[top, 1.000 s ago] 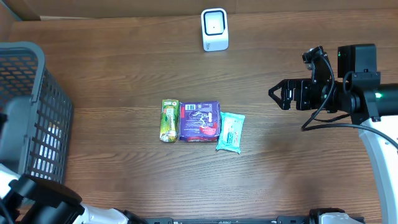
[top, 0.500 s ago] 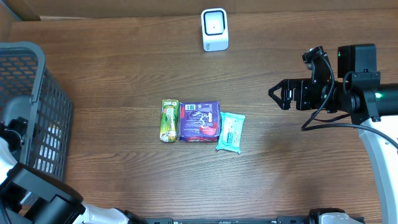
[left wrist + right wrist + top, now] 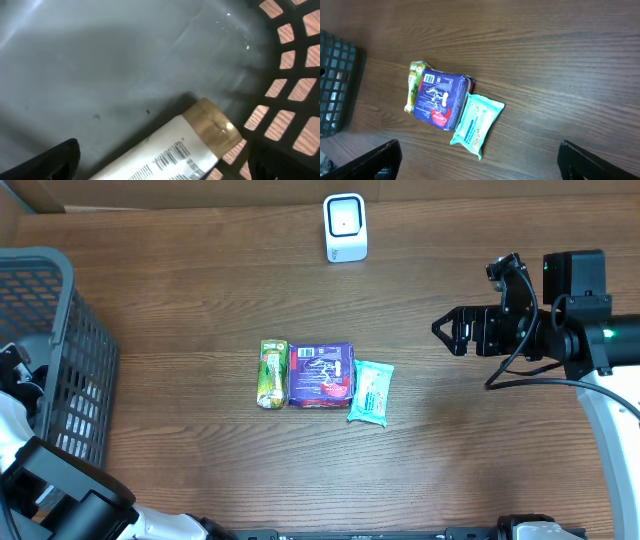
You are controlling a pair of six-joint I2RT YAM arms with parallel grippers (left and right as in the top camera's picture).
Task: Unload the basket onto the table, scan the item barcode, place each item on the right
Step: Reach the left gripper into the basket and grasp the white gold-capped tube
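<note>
I need to lift the tube out of the basket and onto the table, so my left gripper should next grab the white tube (image 3: pixel 165 155) across its body, clear of the gold cap (image 3: pixel 212 125).
A white tube (image 3: pixel 165 155) with a gold cap (image 3: pixel 212 125) and a printed barcode lies on the grey floor of the basket (image 3: pixel 60 360). My left gripper (image 3: pixel 165 167) is inside the basket just over the tube. Its jaws stand open, far apart on either side and clear of the tube. At the table's far edge stands the white scanner (image 3: pixel 345 227). My right gripper (image 3: pixel 445 333) hovers open at the right, holding nothing. In the middle of the table lie a green pack (image 3: pixel 272 374), a purple pack (image 3: pixel 322 375) and a teal wipes pack (image 3: pixel 371 392).
The basket's lattice wall (image 3: pixel 290 85) rises close to the tube's cap end. In the right wrist view the three packs (image 3: pixel 442 97) lie side by side on the wooden table (image 3: pixel 560 65), with the basket's corner (image 3: pixel 335 80) at the left.
The left arm has shifted at the basket away from the table's near edge. The right arm and the three packs have not moved.
</note>
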